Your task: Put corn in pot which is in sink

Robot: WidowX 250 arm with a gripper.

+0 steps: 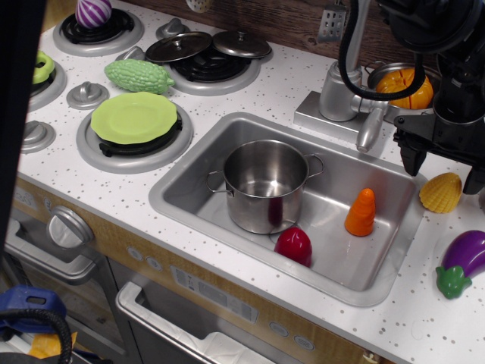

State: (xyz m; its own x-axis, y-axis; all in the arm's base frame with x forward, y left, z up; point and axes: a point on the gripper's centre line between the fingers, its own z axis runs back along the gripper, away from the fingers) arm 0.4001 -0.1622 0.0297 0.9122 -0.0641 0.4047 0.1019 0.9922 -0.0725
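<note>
The yellow corn should go into the pot [266,184] in the sink, so my gripper next needs to grip the corn by its ribbed body [441,193].
The yellow ribbed corn [441,192] lies on the white counter right of the sink [379,269]. My black gripper [444,162] hangs just above the corn, open, one finger [410,155] left of it and the other at the frame's right edge. It holds nothing. The shiny steel pot [266,184] stands empty in the left part of the sink, well left of the gripper.
An orange carrot [361,212] and a red toy [294,246] stand in the sink. A purple eggplant [464,262] lies near the corn. The grey faucet [345,91] and a pan with pumpkin [404,85] stand behind the sink. A stove with a green plate [133,117] is at left.
</note>
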